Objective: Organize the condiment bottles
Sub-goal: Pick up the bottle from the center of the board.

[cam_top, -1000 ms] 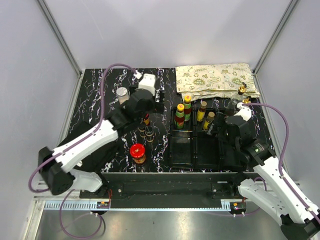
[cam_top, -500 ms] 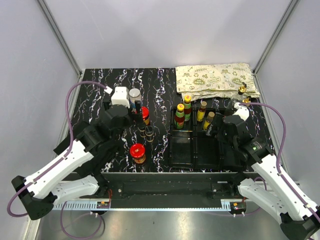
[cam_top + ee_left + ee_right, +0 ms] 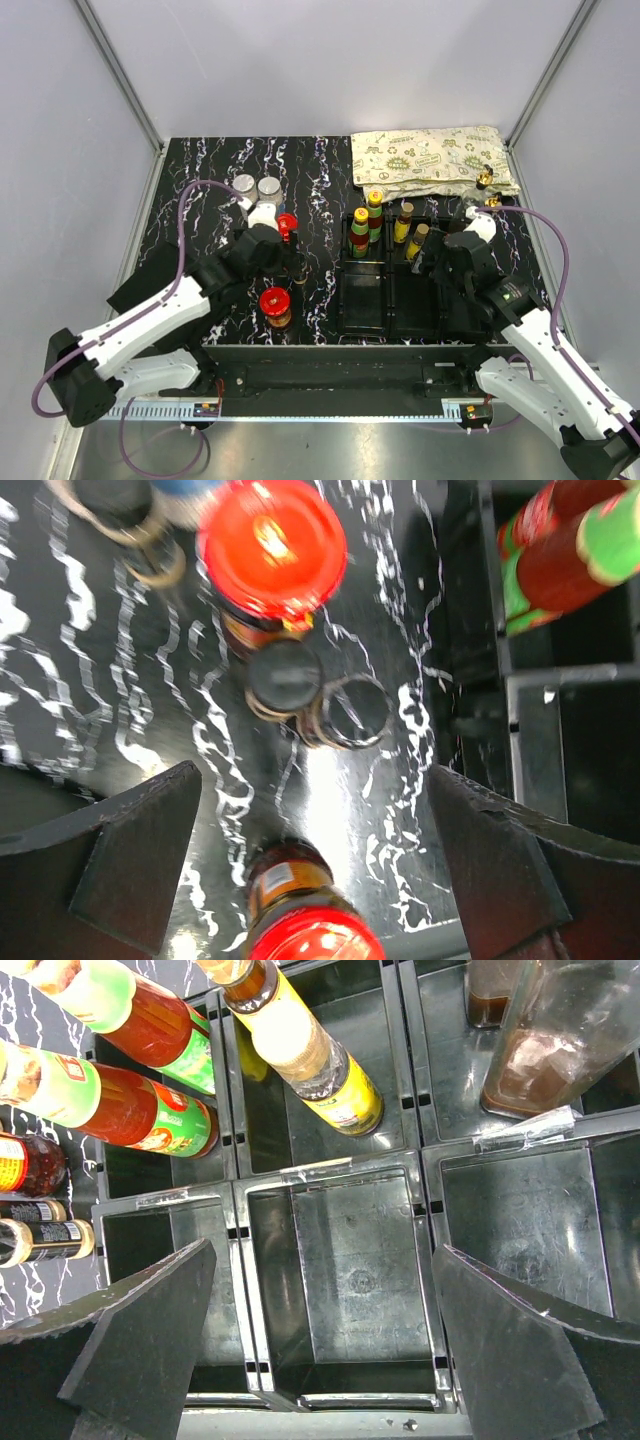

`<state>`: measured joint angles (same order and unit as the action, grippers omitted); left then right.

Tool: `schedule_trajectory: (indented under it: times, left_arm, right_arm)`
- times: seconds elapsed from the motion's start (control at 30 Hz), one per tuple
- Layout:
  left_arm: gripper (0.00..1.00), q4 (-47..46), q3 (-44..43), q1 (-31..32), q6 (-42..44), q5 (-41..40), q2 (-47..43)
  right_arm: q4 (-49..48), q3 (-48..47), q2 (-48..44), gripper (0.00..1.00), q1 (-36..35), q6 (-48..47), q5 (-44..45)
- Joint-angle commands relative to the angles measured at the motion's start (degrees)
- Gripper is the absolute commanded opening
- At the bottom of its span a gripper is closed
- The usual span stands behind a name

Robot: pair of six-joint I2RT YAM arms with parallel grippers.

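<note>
The small bottle should stand in an empty section of the tray, so my left gripper will hold it by its black cap (image 3: 300, 267) next.
My left gripper (image 3: 283, 258) is open and empty, hovering over two black-capped bottles (image 3: 285, 675) that stand between a far red-lidded jar (image 3: 270, 545) and a near red-lidded jar (image 3: 305, 930); in its wrist view the gripper (image 3: 313, 810) holds nothing. Two grey-lidded shakers (image 3: 256, 185) stand behind it. My right gripper (image 3: 440, 265) is open over the black tray (image 3: 390, 305); its wrist view shows the gripper (image 3: 322, 1260) above an empty compartment. Green-capped red sauces (image 3: 150, 1020), a yellow bottle (image 3: 310, 1055) and a clear glass bottle (image 3: 570, 1040) stand in the far compartments.
A patterned bag (image 3: 430, 160) lies at the back right, with two gold-spouted bottles (image 3: 485, 180) at its near edge. Grey walls close in the table on three sides. The tray's near compartments (image 3: 520, 1240) hold nothing.
My left arm has come away from the grey-lidded shakers at the back and moved nearer, over the black-capped bottles. Both shakers now show. The right arm has not moved.
</note>
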<state>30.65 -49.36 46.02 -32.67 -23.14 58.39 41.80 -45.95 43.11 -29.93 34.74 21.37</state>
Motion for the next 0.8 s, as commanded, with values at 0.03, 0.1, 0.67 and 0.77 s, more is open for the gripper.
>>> schedule_trajectory:
  times: [0.03, 0.1, 0.67, 0.77]
  left_arm:
    - [0.98, -5.34, 0.85, -0.05, -2.31, 5.99, 4.88]
    - [0.97, -6.39, 1.02, -0.05, -2.49, 7.22, 6.55]
    - [0.81, -11.67, 0.5, 0.74, -5.91, 5.04, 15.61]
    - [0.74, -10.71, -0.73, 0.74, -7.58, 4.24, 17.28]
  right_arm:
    - [-1.64, 0.6, -0.66, 1.0, 0.23, -0.81, 0.52]
    - [-1.72, 0.52, -0.49, 1.0, 0.23, -1.25, 0.78]
    - [-3.04, 0.87, 0.92, 1.0, 0.23, -2.57, 2.01]
    - [-2.95, 0.95, 0.66, 1.0, 0.14, -2.84, 1.84]
